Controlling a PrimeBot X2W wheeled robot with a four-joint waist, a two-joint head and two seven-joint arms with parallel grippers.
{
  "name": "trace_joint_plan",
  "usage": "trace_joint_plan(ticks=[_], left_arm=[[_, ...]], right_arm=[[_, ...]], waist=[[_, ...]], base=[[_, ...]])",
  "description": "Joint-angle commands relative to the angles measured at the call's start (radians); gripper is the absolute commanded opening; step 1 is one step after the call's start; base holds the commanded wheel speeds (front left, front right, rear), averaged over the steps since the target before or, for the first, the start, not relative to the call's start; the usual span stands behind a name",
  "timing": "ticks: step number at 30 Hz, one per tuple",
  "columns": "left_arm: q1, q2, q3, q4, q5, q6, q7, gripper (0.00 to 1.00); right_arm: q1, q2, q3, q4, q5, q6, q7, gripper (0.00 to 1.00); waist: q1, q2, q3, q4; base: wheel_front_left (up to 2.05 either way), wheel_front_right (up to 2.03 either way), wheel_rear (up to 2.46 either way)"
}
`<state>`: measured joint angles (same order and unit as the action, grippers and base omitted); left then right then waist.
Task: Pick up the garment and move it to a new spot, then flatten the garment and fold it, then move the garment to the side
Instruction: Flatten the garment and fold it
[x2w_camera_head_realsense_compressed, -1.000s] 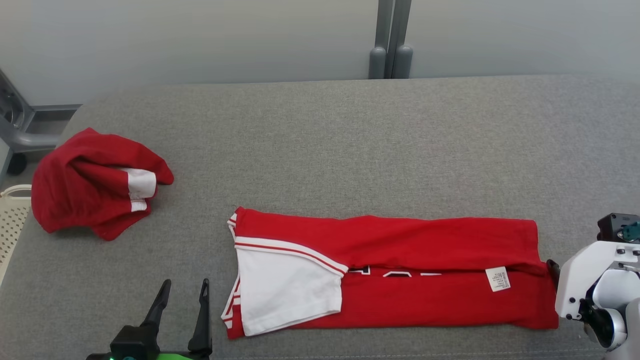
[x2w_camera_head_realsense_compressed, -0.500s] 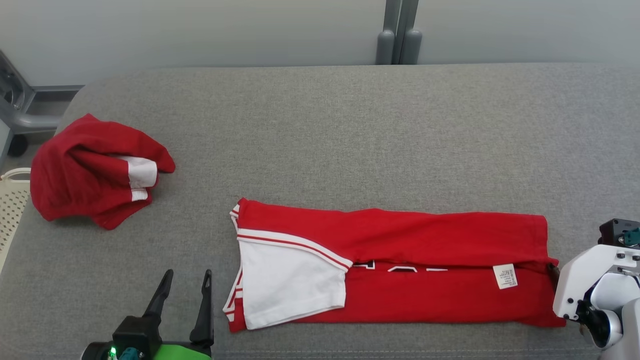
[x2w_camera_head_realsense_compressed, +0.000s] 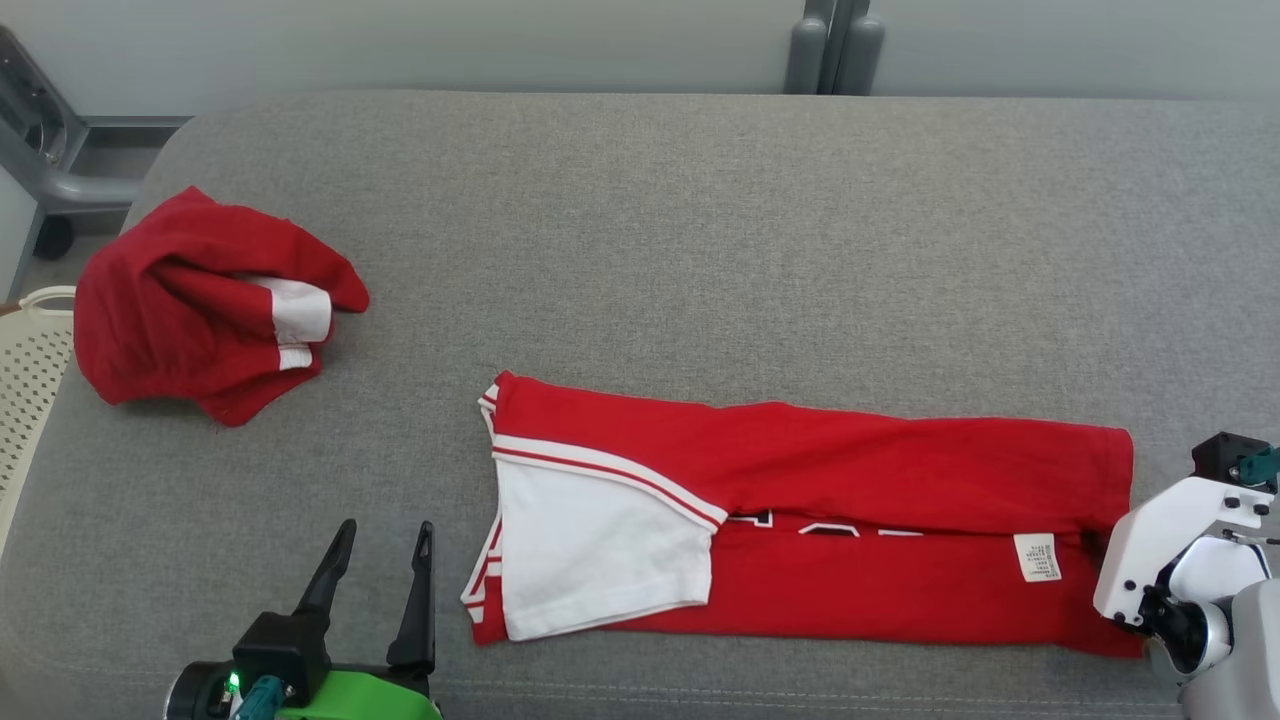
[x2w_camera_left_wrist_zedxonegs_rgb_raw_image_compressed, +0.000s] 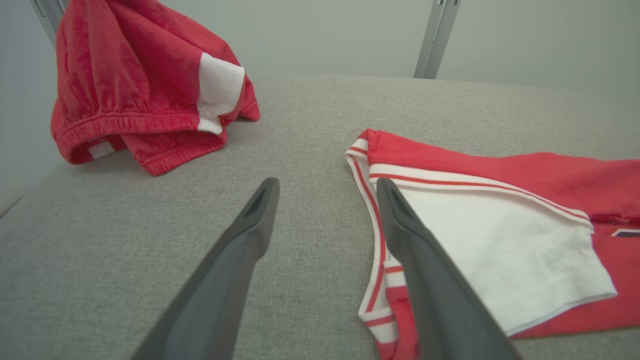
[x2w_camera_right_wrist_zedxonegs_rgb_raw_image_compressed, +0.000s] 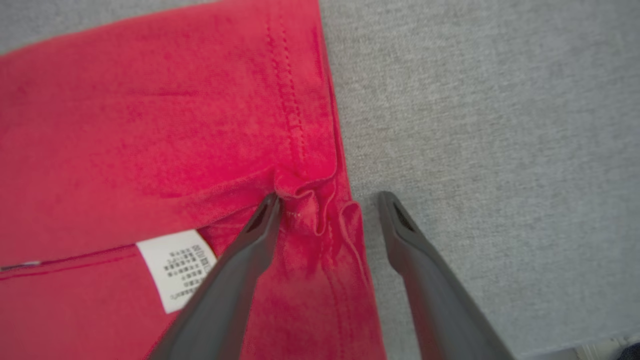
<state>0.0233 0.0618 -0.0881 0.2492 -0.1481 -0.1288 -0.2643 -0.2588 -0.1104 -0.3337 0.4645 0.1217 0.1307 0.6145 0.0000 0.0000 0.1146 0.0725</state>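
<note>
My right gripper grabs the long folded garment by its bunched red hem (x2w_camera_right_wrist_zedxonegs_rgb_raw_image_compressed: 327, 210) next, to fold the garment over toward its white sleeve.
The garment (x2w_camera_head_realsense_compressed: 850, 480) is a red shirt with a white sleeve, folded lengthwise into a long strip on the grey cushioned surface (x2w_camera_head_realsense_compressed: 700, 250). Its sleeve end (x2w_camera_left_wrist_zedxonegs_rgb_raw_image_compressed: 500, 240) lies just right of my left gripper (x2w_camera_head_realsense_compressed: 386, 530), which is open with nothing between its fingers (x2w_camera_left_wrist_zedxonegs_rgb_raw_image_compressed: 327, 185). My right arm (x2w_camera_head_realsense_compressed: 1160, 545) is at the strip's right end. In the right wrist view the right gripper (x2w_camera_right_wrist_zedxonegs_rgb_raw_image_compressed: 327, 197) is open and straddles the hem: one finger lies on the bunched red cloth (x2w_camera_right_wrist_zedxonegs_rgb_raw_image_compressed: 150, 150) near the white label (x2w_camera_right_wrist_zedxonegs_rgb_raw_image_compressed: 175, 267), the other over bare grey fabric.
A crumpled red and white piece of clothing (x2w_camera_head_realsense_compressed: 200, 300) lies at the far left (x2w_camera_left_wrist_zedxonegs_rgb_raw_image_compressed: 140, 85). A white perforated basket (x2w_camera_head_realsense_compressed: 25, 380) stands past the left edge. Grey posts (x2w_camera_head_realsense_compressed: 835, 45) rise behind the back edge.
The whole head picture has shifted, so the camera moved. The garment lies as before, and both grippers stay open at its two ends.
</note>
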Motion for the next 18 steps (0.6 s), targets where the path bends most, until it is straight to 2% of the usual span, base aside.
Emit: trace_joint_plan(ticks=[1, 2, 4, 5, 18], left_arm=[[-0.02, 0.01, 0.0, 0.003, -0.009, -0.002, 0.0, 1.0], [-0.02, 0.01, 0.0, 0.003, -0.009, -0.002, 0.0, 1.0], [-0.02, 0.01, -0.002, 0.004, -0.009, -0.002, 0.0, 1.0], [-0.021, 0.01, -0.003, 0.005, -0.012, -0.002, 0.0, 1.0], [-0.01, 0.007, -0.006, 0.007, -0.009, -0.002, 0.0, 1.0]], right_arm=[[-0.004, 0.011, -0.005, 0.02, 0.002, 0.0, 0.014, 0.47], [-0.004, 0.011, -0.005, 0.02, 0.002, 0.0, 0.014, 0.47], [-0.005, 0.017, -0.019, 0.028, -0.003, 0.0, 0.021, 0.28], [-0.009, 0.022, -0.039, 0.03, -0.018, 0.0, 0.022, 0.0], [-0.04, 0.026, -0.163, -0.008, -0.097, -0.001, -0.006, 0.0]], waist=[[0.0, 0.0, 0.005, 0.007], [0.0, 0.0, 0.005, 0.007], [0.0, 0.0, 0.005, 0.01], [0.0, 0.0, 0.005, 0.012], [0.0, 0.0, -0.019, 0.004]], base=[[0.0, 0.0, 0.0], [0.0, 0.0, 0.0], [0.0, 0.0, 0.0], [0.0, 0.0, 0.0], [0.0, 0.0, 0.0]])
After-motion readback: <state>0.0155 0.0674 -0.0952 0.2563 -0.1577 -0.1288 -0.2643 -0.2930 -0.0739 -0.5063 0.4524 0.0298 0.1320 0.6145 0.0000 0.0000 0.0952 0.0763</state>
